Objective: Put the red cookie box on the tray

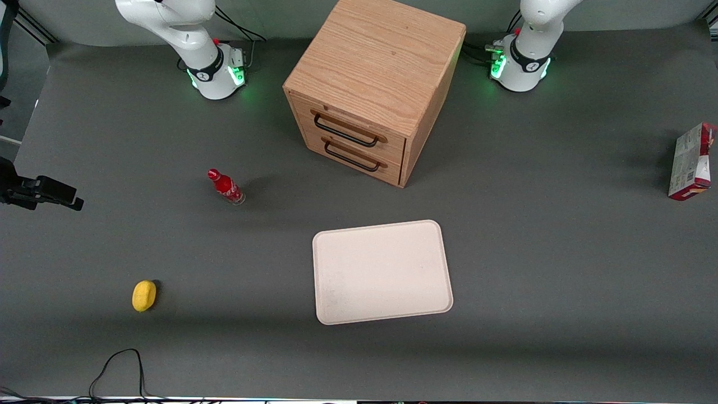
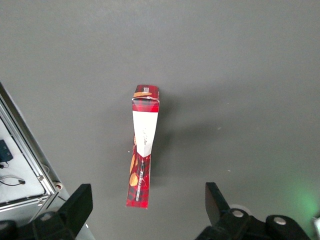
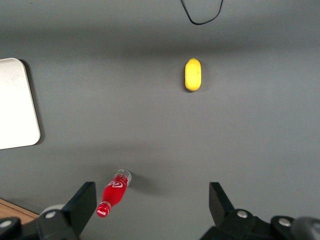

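Observation:
My left gripper next needs to grab the cookie box across its narrow top edge to place it on the tray, since the box's printed side is broad.
The red cookie box [image 1: 693, 163] stands on a thin edge on the grey table, at the working arm's end, its pale printed face showing. In the left wrist view the box [image 2: 142, 150] shows from above as a narrow red strip with a white top. My left gripper [image 2: 147, 210] hangs well above the box, open and empty, its fingers [image 2: 80, 205] wide apart and straddling one end of it. The gripper is out of the front view. The cream-white tray [image 1: 381, 272] lies flat and bare near the table's middle, nearer the front camera than the cabinet; its corner also shows in the right wrist view [image 3: 15, 105].
A wooden two-drawer cabinet [image 1: 370, 84] stands farther from the camera than the tray. A small red bottle [image 1: 226, 187] and a yellow object [image 1: 144, 295] lie toward the parked arm's end. A black cable [image 1: 120, 365] lies near the front edge. The table's metal-framed edge [image 2: 25, 145] runs close beside the box.

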Robot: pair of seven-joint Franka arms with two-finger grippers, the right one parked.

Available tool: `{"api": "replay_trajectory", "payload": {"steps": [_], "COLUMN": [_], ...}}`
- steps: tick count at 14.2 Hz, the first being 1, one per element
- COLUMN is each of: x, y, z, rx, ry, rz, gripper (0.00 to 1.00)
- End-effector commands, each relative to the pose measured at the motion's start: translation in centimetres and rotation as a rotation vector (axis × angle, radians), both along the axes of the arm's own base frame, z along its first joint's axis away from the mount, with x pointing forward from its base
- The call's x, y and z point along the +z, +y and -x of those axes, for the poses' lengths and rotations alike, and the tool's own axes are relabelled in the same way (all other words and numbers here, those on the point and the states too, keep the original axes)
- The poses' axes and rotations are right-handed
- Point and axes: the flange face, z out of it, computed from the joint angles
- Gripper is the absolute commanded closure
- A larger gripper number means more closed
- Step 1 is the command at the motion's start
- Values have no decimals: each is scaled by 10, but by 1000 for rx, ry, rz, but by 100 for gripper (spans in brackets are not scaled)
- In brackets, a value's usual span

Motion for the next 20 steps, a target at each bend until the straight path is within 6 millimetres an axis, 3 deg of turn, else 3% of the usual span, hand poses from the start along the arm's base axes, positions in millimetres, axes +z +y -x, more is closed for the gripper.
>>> {"api": "replay_trajectory", "payload": {"steps": [1, 3, 6, 7, 10, 14, 15, 16, 17, 18, 19, 20], "x": [-52, -93, -119, -128, -144, -146, -146, -148, -149, -149, -153, -153], "y": [5, 13, 22, 32, 36, 36, 36, 36, 36, 36, 36, 36], "z": [38, 42, 55, 69, 76, 75, 75, 75, 76, 75, 76, 76], "rx": [-93, -128, -217, -216, -239, -240, -239, -239, -233, -222, -218, -217], "ry": [-7, -14, -13, -27, -34, -39, -40, -39, -41, -49, -49, -50], "rz": [-38, -42, -20, -22, -6, -7, -6, -4, -1, 5, 11, 12], "gripper": [0, 0, 0, 0, 0, 2, 12, 34, 66, 91, 100, 100]}}
